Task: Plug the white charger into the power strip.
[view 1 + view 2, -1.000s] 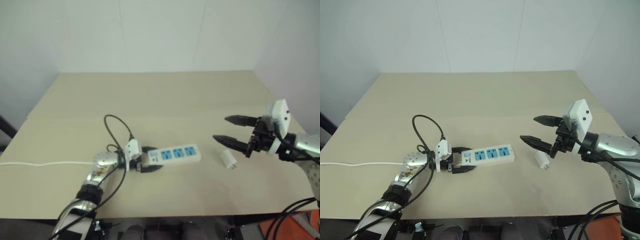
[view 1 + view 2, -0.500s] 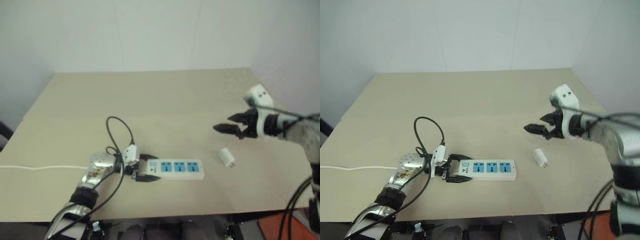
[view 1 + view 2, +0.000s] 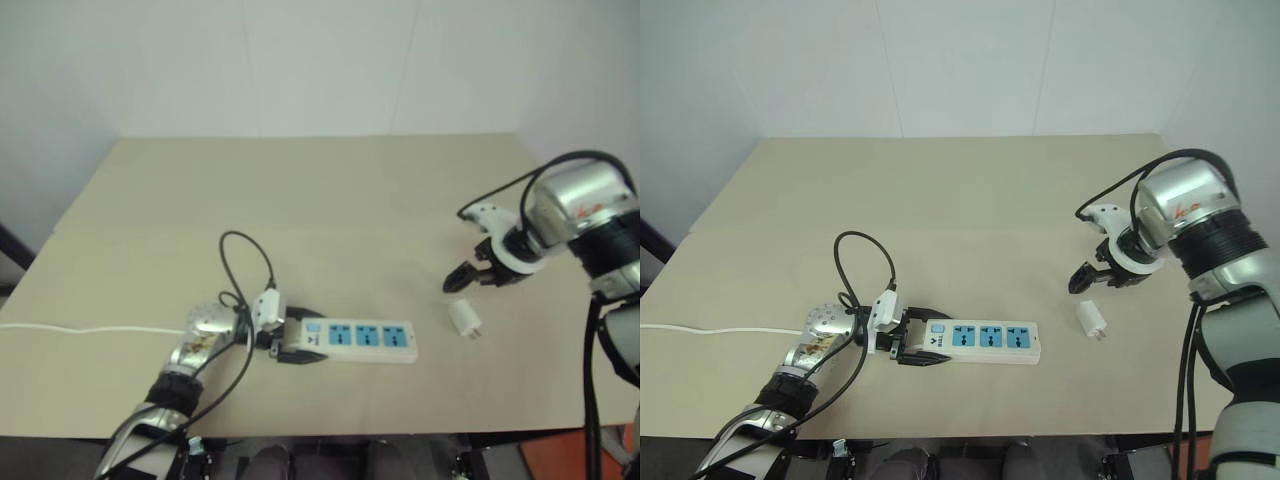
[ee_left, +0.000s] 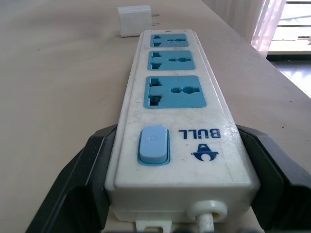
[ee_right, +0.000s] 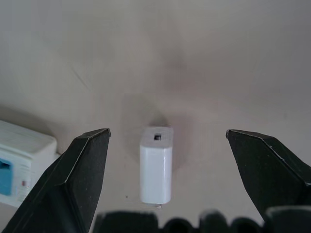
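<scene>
The white charger (image 3: 465, 317) is still below my fingers, so they would miss it if I closed now. My right gripper should go down first and then close on the charger.
The power strip (image 3: 985, 340), a long white bar with three blue sockets, lies on the table near its front edge. My left gripper (image 3: 912, 343) is shut on its switch end, with one black finger (image 4: 82, 170) against each side. The white charger (image 3: 1090, 320) lies on its side to the right of the strip's far end, apart from it; it also shows beyond the strip (image 4: 175, 92) as the charger (image 4: 135, 20). My right gripper (image 5: 166, 132) points down just above the charger (image 5: 156, 165), open wide, its fingers on either side without touching it.
The strip's thin white cord (image 3: 700, 328) runs off the table's left edge. A black cable (image 3: 865, 265) loops up from my left wrist. The beige table (image 3: 940, 190) stretches back to a white wall; its right edge is close to my right arm.
My right gripper has turned from level to pointing down and has come over the charger. The strip in my left gripper has swung slightly. The charger has stayed put.
</scene>
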